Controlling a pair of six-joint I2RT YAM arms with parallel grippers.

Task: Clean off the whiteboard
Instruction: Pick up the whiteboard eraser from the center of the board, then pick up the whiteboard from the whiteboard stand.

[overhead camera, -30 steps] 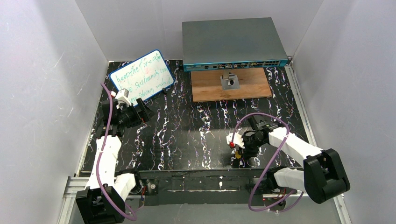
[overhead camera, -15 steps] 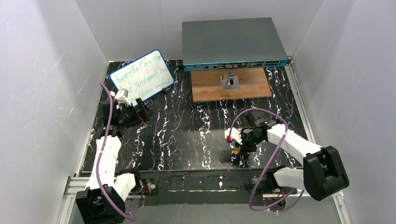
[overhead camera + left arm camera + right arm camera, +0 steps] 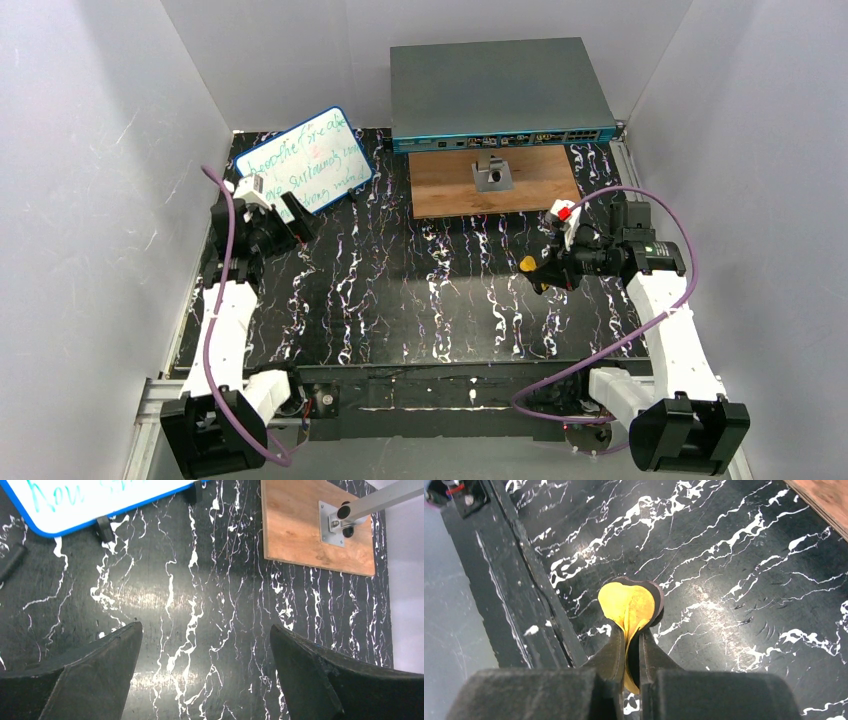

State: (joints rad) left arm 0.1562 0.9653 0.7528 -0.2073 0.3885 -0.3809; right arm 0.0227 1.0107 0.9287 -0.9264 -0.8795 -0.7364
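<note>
The handwriting on the whiteboard will stay free for the eraser pad, as my left gripper will next grab the whiteboard's blue rim (image 3: 240, 174) (image 3: 17, 507) at its near short side.
The whiteboard (image 3: 305, 160), blue-rimmed with green handwriting, stands tilted on small black feet at the back left; its lower edge (image 3: 100, 500) shows in the left wrist view. My left gripper (image 3: 283, 222) (image 3: 206, 627) hovers just in front of it, open, with only bare tabletop between its fingers. My right gripper (image 3: 540, 275) (image 3: 633, 630) is at centre right, above the table, shut on a round yellow eraser pad (image 3: 527, 264) (image 3: 629, 602) with a dark backing. The pad is folded between the jaws and sticks out past them.
A large grey box with ports (image 3: 500, 90) sits at the back centre. In front of it lies a wooden board (image 3: 540, 185) carrying a metal bracket (image 3: 492, 175). White walls close in the left, right and back. A dark rail (image 3: 519, 580) runs along the table's near edge.
My right gripper closed on the yellow pad near the front edge, then lifted it and swung back and right. The left arm shifted slightly left and back, toward the whiteboard.
</note>
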